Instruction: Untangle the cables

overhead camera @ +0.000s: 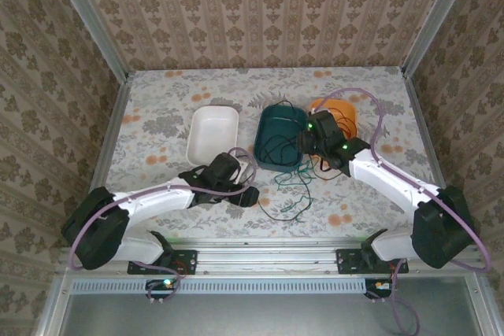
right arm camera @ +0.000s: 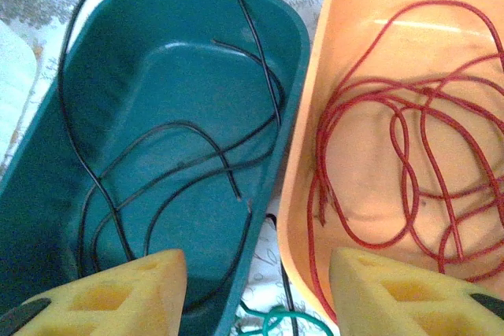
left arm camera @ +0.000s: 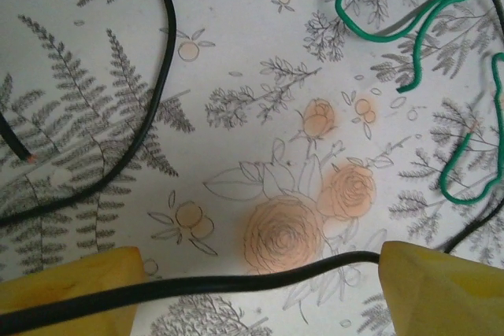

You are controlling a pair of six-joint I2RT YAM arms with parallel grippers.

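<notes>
My left gripper grabs the black cable [left arm camera: 236,279] across its part on the table next, leaving the green cable free, to untangle them.
A black cable [left arm camera: 236,279] crosses the flowered table from one yellow finger of my left gripper [left arm camera: 258,265] to the other; the jaws stand wide apart around it and do not pinch it. The green cable [left arm camera: 409,25] curls on the cloth just beyond. More of the black cable [right arm camera: 181,127] is coiled in the teal tray [right arm camera: 197,13]. The red cable [right arm camera: 409,116] lies looped in the orange tray [right arm camera: 346,21]. My right gripper [right arm camera: 256,273] hangs open over the gap between these two trays, holding nothing. From above, the left gripper [overhead camera: 246,196] is low near the green cable [overhead camera: 298,186].
A white tray [overhead camera: 213,133] stands left of the teal tray [overhead camera: 272,159], with the orange tray [overhead camera: 352,112] on the right. Metal frame rails and patterned walls bound the table on three sides. The arms' thick purple-grey cables arch over both arms.
</notes>
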